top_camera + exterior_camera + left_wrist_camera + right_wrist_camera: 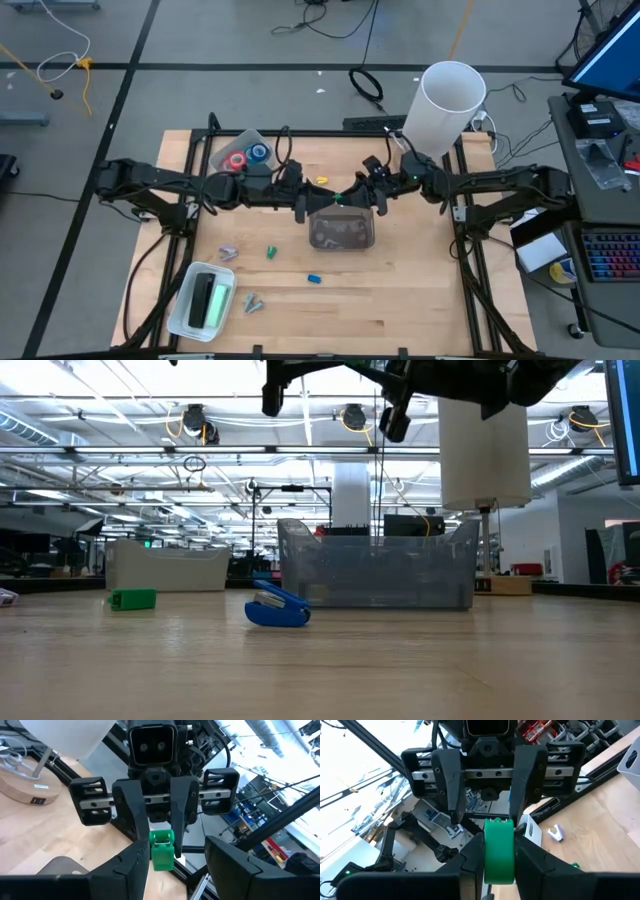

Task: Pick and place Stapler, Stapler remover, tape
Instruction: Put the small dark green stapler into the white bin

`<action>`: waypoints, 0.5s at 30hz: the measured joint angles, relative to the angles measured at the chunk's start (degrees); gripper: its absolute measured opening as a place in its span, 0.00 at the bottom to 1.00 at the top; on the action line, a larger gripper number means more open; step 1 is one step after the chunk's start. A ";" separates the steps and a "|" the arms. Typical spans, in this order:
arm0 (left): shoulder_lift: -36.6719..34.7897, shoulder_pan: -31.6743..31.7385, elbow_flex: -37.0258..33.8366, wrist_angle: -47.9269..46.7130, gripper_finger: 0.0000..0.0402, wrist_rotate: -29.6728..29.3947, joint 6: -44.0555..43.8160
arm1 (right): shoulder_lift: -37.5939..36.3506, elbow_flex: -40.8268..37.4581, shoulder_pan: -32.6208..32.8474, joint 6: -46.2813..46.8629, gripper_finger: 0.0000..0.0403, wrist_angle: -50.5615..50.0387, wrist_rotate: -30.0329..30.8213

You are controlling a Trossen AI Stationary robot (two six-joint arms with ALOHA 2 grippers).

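Observation:
The robot's left gripper should place the stapler with the others, so it should next take hold of the green stapler by its loose end (338, 197) (162, 857).
A small green stapler (499, 851) is held in the air between my two grippers, above the clear bin (341, 232). My right gripper (376, 197) is shut on it. My left gripper (301, 207) faces it, open, with one finger on either side of the stapler's free end (161, 851). Red and blue tape rolls (246, 155) lie in a clear tub at the table's far left. A blue stapler (277, 607), a second green one (271, 251) and silver staple removers (228, 254) lie on the table. My right gripper pinches the green stapler's body (499, 862) between its two fingers, which lie along it. The stapler is lifted clear and sticks out past the fingertips toward the left gripper. My left gripper has one finger (134, 865) close beside the stapler's free end; whether it touches, I cannot tell.
A white tray (184, 310) at the near left holds a green and a black stapler. A tall white cylinder (445, 105) stands at the far right. A small yellow thing (322, 181) lies behind the grippers. Bare wood lies along the near and right side.

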 joint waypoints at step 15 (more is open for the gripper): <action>2.18 1.96 0.00 -0.36 0.47 1.67 -2.45 | -0.03 -0.09 0.39 0.48 0.17 -0.48 0.20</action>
